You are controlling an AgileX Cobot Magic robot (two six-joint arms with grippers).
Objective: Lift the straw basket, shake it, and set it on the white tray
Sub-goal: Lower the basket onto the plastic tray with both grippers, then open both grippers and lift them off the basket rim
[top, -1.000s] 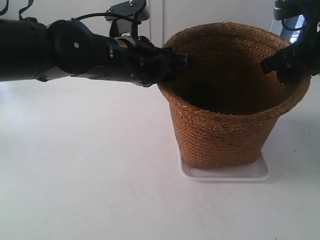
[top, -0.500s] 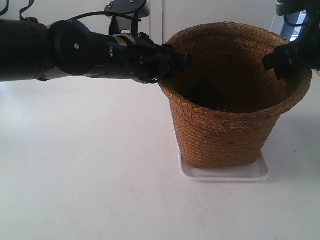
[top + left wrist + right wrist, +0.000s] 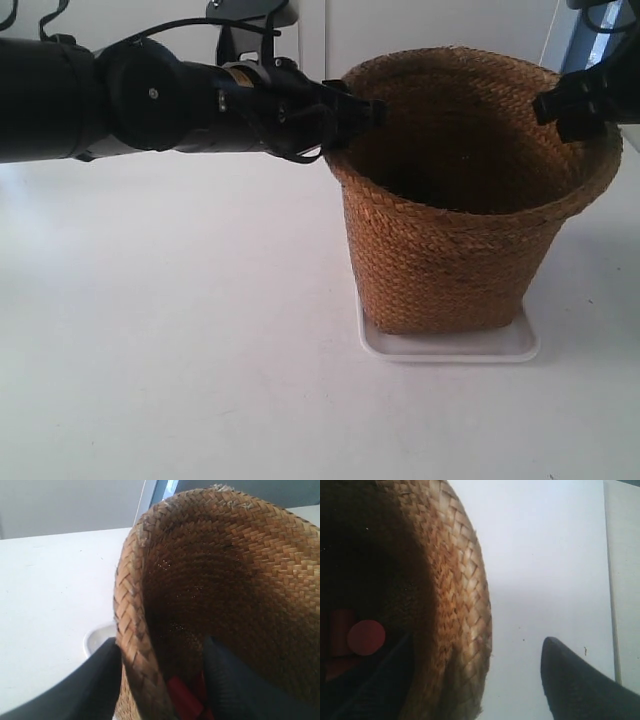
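Note:
My right gripper should next lift off the straw basket's (image 3: 450,240) woven rim (image 3: 590,160), because the basket already stands on the white tray.
The straw basket (image 3: 450,240) stands upright on the white tray (image 3: 450,349). In the left wrist view my left gripper (image 3: 161,644) is open and straddles the basket's rim (image 3: 131,630): one finger (image 3: 95,680) is outside against the weave, the other finger (image 3: 235,680) is inside and apart from it. My right gripper (image 3: 477,641) is also open across the rim (image 3: 465,630), with a wide gap to its outer finger (image 3: 580,680). In the exterior view, the arm at the left (image 3: 365,112) and the arm at the right (image 3: 565,108) each reach the rim from opposite sides.
Red pieces lie at the bottom of the basket (image 3: 182,700) (image 3: 366,637). A corner of the tray (image 3: 95,637) shows beside the basket's base. White tabletop (image 3: 170,340) spreads around it; a table edge (image 3: 612,605) runs past the right gripper.
Both grippers have risen slightly at the rim. The basket's rim has risen a little at the front. The basket has stayed on the tray.

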